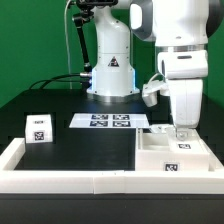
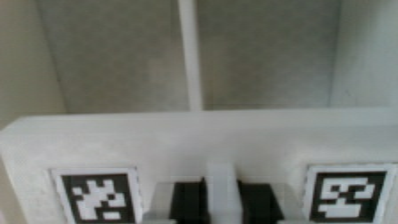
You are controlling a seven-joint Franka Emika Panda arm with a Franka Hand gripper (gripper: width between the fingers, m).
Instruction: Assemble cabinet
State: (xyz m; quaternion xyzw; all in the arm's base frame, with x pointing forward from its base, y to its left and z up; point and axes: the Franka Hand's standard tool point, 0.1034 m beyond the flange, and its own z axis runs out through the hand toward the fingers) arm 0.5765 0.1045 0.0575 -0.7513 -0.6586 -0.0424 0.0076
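My gripper should open now, because the white door sits down in the cabinet body (image 1: pixel 160 146), level with the cabinet body's upper edge.
The white cabinet body (image 1: pixel 160 146) lies at the exterior view's right, recessed side up, with tags on its front. My gripper (image 1: pixel 181 129) reaches straight down onto its upper edge. In the wrist view the body (image 2: pixel 196 135) fills the frame, with a tag on each side. My gripper (image 2: pixel 219 200) has its two dark fingers (image 2: pixel 185 201) close together, pinching the thin white handle of a separate tagged panel set on the body. A small white tagged insert piece (image 1: pixel 38 127) stands apart at the exterior view's left.
The marker board (image 1: pixel 110 121) lies flat in front of the robot base (image 1: pixel 110 75). A low white border frame (image 1: pixel 70 178) runs along the near and left sides of the black table. Cables trail behind the base.
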